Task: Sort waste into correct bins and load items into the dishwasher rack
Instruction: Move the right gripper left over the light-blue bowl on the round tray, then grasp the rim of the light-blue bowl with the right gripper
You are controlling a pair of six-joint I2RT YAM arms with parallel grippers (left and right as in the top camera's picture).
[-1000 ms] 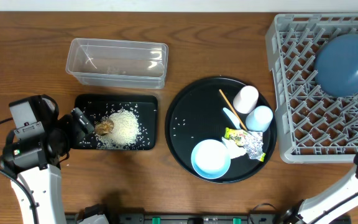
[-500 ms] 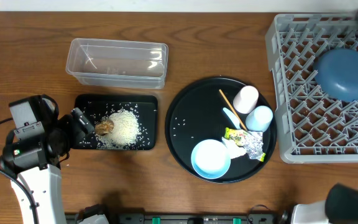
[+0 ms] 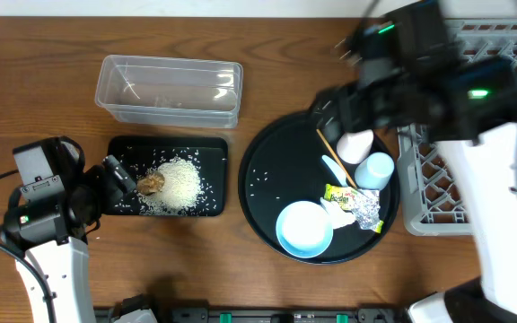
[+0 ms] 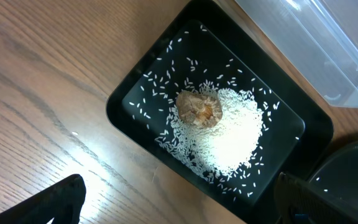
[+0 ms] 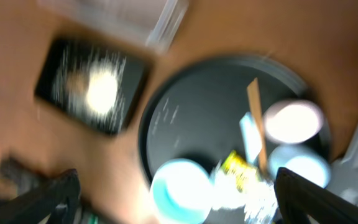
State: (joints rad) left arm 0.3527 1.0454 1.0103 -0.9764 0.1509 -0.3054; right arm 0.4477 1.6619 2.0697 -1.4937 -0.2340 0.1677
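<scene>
My right gripper grabs the pale-blue bowl by its rim point(image 3: 330, 239) next, one finger inside, to tip the bowl on edge into the rack point(image 3: 429, 193).
White rice point(image 3: 182, 184) with a brown lump point(image 3: 152, 183) lies in the shallow black tray point(image 3: 169, 142), next to the clear tub point(image 3: 169, 90). My left gripper point(image 3: 120, 176) hangs open at that tray's left end. The round tray point(image 3: 272, 193) carries the pale-blue bowl point(image 3: 304, 228), white cup point(image 3: 355, 144), light-blue cup point(image 3: 376, 170), wooden stick point(image 3: 328, 145), white spoon point(image 3: 332, 167), yellow-green wrapper point(image 3: 338, 193), foil point(image 3: 366, 208) and tissue point(image 3: 337, 211). My right gripper point(image 5: 179, 202) is open and empty above it, blurred. The right arm point(image 3: 420, 81) hides the plate in the grey rack point(image 3: 429, 193).
The round black tray sits between the two bins and the rack. A few stray rice grains point(image 3: 257, 177) lie on its left side. Bare wooden table point(image 3: 43, 90) stretches along the left and front edges.
The right arm has swung from the lower right corner to above the rack and the round tray's far side, covering the plate. The left arm has not moved.
</scene>
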